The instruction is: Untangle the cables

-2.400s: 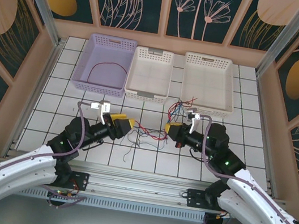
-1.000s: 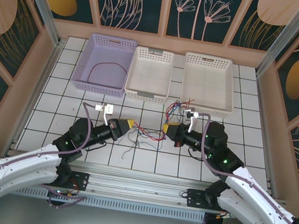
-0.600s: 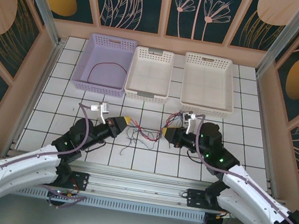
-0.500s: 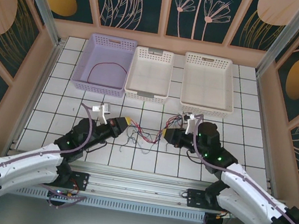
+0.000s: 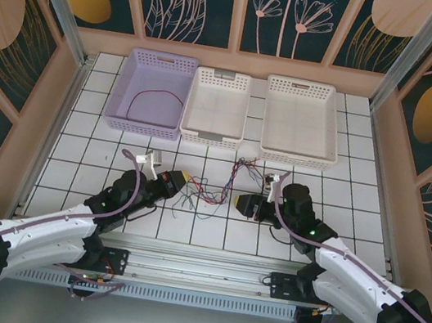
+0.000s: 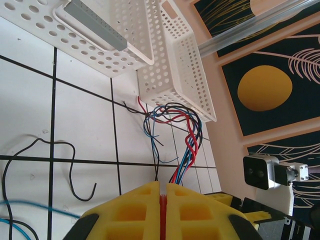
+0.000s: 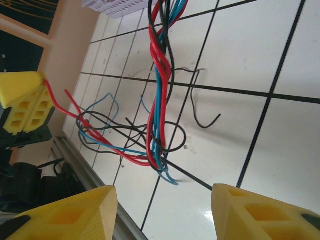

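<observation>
My right gripper grabs the blue cable where it sticks out at the bundle's looped end next, to draw it against my left gripper and untangle.
The cables (image 5: 207, 194) lie as a loose red, blue and black tangle on the tiles between my two grippers, with a strand running up towards the baskets. My left gripper (image 5: 185, 178) is shut on a red wire, which shows pinched between the yellow jaws (image 6: 161, 194). Beyond them the twisted bundle (image 6: 172, 116) fans out on the floor. My right gripper (image 5: 241, 204) stands half open, its fingers (image 7: 75, 215) apart on either side of the bundle's looped end (image 7: 161, 120), not touching it. The left gripper (image 7: 22, 100) with its slack, curving red wire shows at the left of the right wrist view.
Three baskets stand in a row at the back: a lilac one (image 5: 114, 103) holding a single red cable (image 5: 157, 94), and two white ones (image 5: 212, 138) (image 5: 295, 157). A loose black wire (image 6: 50, 150) lies on the tiles. Wooden walls ring the floor.
My right gripper has let go of the bundle, opened and drawn back towards the near edge. The cables have dropped onto the tiles. The left gripper keeps its red wire.
</observation>
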Available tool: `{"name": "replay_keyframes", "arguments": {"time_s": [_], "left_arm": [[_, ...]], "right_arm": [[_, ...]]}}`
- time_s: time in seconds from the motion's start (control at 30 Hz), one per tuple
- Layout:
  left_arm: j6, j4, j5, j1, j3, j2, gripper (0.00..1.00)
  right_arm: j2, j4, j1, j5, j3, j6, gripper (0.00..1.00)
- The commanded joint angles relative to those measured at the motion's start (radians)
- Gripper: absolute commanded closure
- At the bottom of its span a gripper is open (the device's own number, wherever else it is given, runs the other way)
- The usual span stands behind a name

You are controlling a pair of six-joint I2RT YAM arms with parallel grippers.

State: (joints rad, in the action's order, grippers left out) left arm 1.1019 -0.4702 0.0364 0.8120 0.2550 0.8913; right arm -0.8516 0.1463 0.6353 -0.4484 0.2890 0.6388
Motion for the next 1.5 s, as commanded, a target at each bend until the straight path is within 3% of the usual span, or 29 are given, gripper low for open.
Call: {"name": "replay_keyframes", "arguments": {"time_s": [0.0, 0.13, 0.3, 0.67, 0.93, 1.0, 1.13, 1.47], "left_arm": [[0.024, -0.022, 0.017, 0.002, -0.001, -0.002, 1.0], [0.065, -0.021, 0.026, 0.002, 0.001, -0.008, 1.0], [0.128, -0.035, 0.031, 0.003, 0.004, -0.025, 1.0], [0.19, -0.06, 0.035, 0.002, 0.009, -0.036, 1.0], [0.202, -0.044, 0.044, 0.003, 0.009, -0.058, 1.0], [0.204, -0.041, 0.047, 0.003, 0.005, -0.064, 1.0], [0.197, 0.006, 0.069, 0.002, 0.004, -0.1, 1.0], [-0.007, 0.476, 0.224, 0.0, 0.167, -0.257, 1.0]], "right_arm": [[0.006, 0.155, -0.002, -0.059, -0.05, 0.037, 0.48], [-0.004, 0.274, 0.062, -0.038, -0.098, 0.029, 0.48], [-0.024, 0.368, 0.204, 0.12, -0.125, -0.004, 0.45], [-0.328, 0.578, 0.299, 0.229, -0.085, -0.009, 0.47], [-0.474, 0.608, 0.347, 0.328, -0.003, -0.046, 0.62], [-0.489, 0.612, 0.357, 0.343, 0.008, -0.053, 0.74], [-0.464, 0.557, 0.361, 0.39, 0.015, -0.058, 1.0], [-0.123, 0.201, 0.303, 0.494, -0.087, -0.045, 1.0]]}}
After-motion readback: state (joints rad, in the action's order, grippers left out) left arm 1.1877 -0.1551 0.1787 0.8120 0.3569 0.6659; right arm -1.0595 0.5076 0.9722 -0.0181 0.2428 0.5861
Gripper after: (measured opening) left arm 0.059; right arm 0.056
